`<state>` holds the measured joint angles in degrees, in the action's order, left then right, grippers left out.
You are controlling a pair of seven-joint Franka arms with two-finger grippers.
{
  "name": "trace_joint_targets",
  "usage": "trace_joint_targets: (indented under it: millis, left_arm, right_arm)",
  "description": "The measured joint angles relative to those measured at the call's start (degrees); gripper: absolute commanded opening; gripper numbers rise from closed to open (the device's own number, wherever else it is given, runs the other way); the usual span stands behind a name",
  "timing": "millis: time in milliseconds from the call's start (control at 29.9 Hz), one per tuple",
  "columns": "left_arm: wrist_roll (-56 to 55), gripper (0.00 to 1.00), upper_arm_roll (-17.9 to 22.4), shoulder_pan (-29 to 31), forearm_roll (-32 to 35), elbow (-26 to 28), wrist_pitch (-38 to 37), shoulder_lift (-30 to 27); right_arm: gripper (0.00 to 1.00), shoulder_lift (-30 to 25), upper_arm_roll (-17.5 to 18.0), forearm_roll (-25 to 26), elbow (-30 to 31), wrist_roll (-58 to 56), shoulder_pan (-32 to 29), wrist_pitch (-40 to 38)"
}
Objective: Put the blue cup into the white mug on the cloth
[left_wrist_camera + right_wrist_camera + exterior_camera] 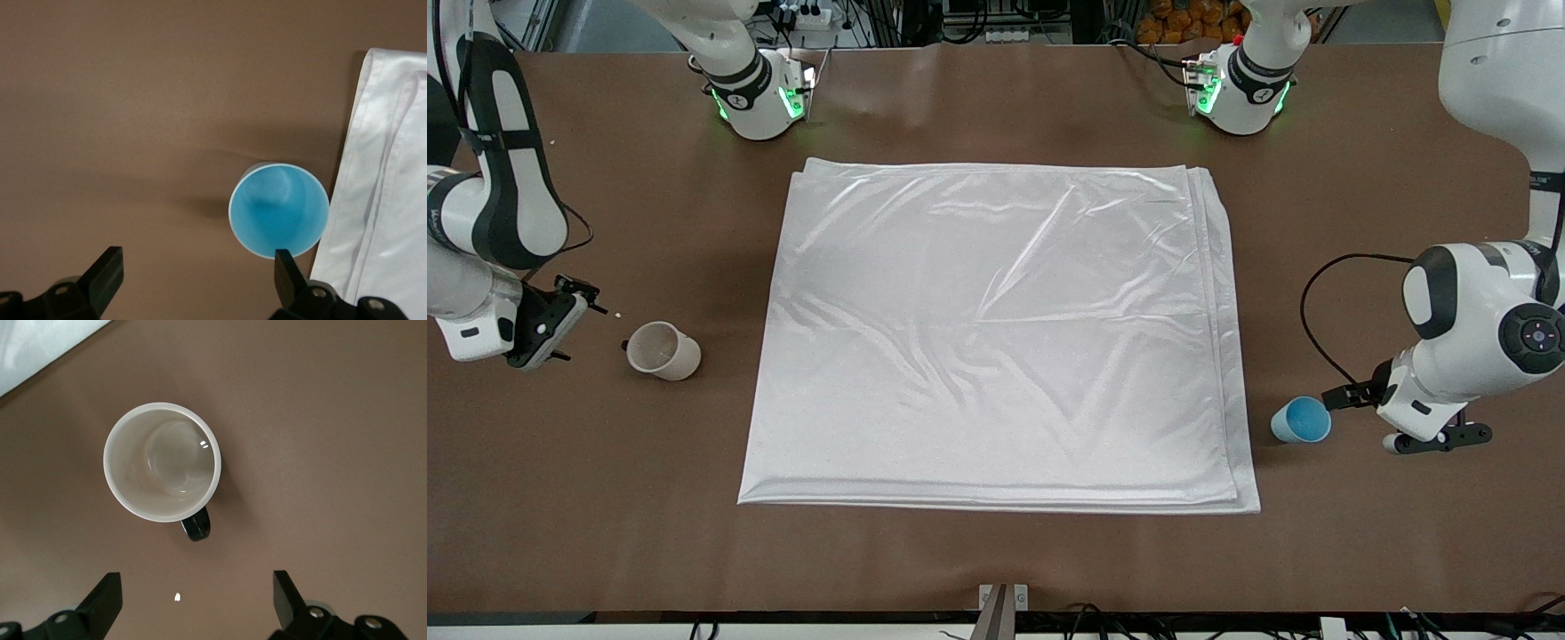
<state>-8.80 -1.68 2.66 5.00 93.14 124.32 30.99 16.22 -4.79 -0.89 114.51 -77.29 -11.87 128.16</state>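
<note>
I should next grab the mug by its dark handle (196, 525) with my right gripper, and that leaves the white mug's opening (162, 462) free to take the blue cup.
The blue cup (1301, 420) stands upright on the brown table just off the cloth's edge, toward the left arm's end. In the left wrist view the cup (279, 210) is just ahead of one fingertip. My left gripper (1405, 425) (197, 280) hangs open and empty beside the cup. The white mug (663, 351) (162, 470) stands upright on the table toward the right arm's end, apart from the cloth, with its dark handle (195, 525) turned toward my right gripper (560, 320) (193, 600), which is open and empty beside it. The cloth (996, 338) lies flat mid-table with nothing on it.
The cloth's layered edge (380, 200) lies next to the blue cup. A small white crumb (177, 595) lies on the table between the mug and my right gripper. The arm bases (760, 89) stand along the table's robot-side edge.
</note>
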Motion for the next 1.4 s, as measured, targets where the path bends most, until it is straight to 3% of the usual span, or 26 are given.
trace_joint_targets:
  millis: [701, 1303, 1403]
  left_arm:
    - [0.0, 1.0, 0.0, 0.0, 0.0, -0.9, 2.0, 3.0]
    - [0.0, 1.0, -0.1, -0.2, 0.0, -1.0, 2.1, 4.8]
    - [0.0, 0.93, -0.1, -0.2, 0.0, -1.0, 2.1, 5.5]
  right_arm:
    - [1.0, 6.1, 0.0, 0.0, 5.3, -12.3, -0.2, 11.9]
    - [0.83, 8.3, 0.3, 0.0, 5.3, -16.4, -0.2, 13.6]
    - [0.69, 8.3, 0.5, 0.0, 5.3, -16.4, -0.2, 13.6]
